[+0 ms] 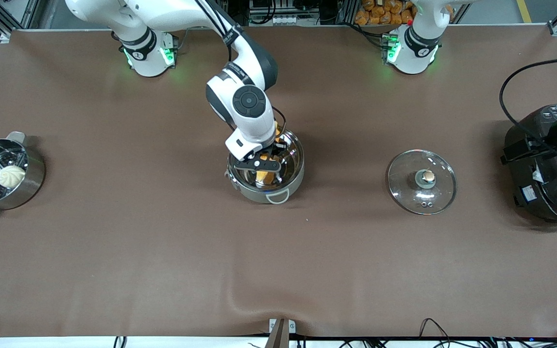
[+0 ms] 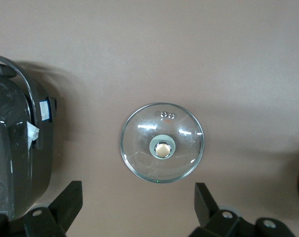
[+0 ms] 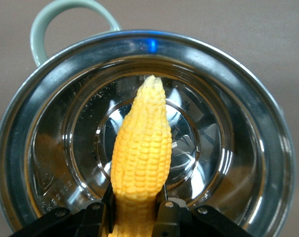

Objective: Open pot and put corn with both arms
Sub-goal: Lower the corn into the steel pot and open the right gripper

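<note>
I will open my right gripper, because the corn's tip points inside the pot's rim, over the bottom of the pot.
The pot stands open in the middle of the table, its shiny inside showing in the right wrist view. My right gripper is over the pot, shut on the thick end of the corn. The corn is held roughly level across the pot, above its bottom. The glass lid lies on the table beside the pot, toward the left arm's end, knob up. My left gripper is open and empty, high over the table beside the lid.
A black rice cooker stands at the left arm's end of the table, also in the left wrist view. A steel steamer pot with a white bun stands at the right arm's end.
</note>
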Controlling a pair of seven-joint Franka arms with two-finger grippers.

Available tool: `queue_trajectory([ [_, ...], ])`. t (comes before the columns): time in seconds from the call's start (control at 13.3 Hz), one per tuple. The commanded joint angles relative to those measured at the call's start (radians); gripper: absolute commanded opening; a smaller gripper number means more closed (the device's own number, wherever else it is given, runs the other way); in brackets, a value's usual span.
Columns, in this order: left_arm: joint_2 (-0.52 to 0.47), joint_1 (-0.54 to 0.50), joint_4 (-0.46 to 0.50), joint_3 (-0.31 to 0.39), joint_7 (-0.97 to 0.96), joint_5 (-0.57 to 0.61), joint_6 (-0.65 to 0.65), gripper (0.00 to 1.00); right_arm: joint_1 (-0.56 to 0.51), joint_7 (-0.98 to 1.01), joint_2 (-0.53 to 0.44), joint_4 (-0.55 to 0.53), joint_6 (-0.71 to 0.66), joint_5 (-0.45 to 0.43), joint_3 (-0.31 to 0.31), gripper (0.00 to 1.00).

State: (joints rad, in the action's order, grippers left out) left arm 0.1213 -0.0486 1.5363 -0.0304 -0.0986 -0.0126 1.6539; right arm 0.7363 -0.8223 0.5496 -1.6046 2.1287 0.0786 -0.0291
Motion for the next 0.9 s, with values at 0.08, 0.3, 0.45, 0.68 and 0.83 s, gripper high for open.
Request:
queue_trajectory([
  [0.08, -0.051, -0.005, -0.002, 0.001, 0.02, 0.011, -0.06, 1.0, 0.011, -0.029, 0.003, -0.005, 0.014, -0.011, 0.006, 0.81],
  [0.3, -0.078, -0.005, -0.001, -0.002, 0.026, 0.011, -0.089, 1.0, -0.006, -0.028, -0.003, 0.003, 0.014, -0.011, 0.008, 1.0],
  [0.45, -0.097, -0.005, 0.01, -0.003, 0.03, 0.01, -0.089, 1.0, -0.031, -0.023, -0.013, 0.009, 0.013, -0.002, 0.009, 1.0],
  [0.68, -0.111, 0.003, 0.013, -0.042, 0.037, 0.01, -0.089, 1.0, -0.101, -0.015, -0.094, 0.006, -0.004, 0.029, 0.008, 1.0],
  [0.83, -0.118, 0.009, 0.013, -0.043, 0.036, 0.01, -0.089, 1.0, -0.183, -0.008, -0.198, 0.0, -0.108, 0.038, 0.008, 1.0],
])
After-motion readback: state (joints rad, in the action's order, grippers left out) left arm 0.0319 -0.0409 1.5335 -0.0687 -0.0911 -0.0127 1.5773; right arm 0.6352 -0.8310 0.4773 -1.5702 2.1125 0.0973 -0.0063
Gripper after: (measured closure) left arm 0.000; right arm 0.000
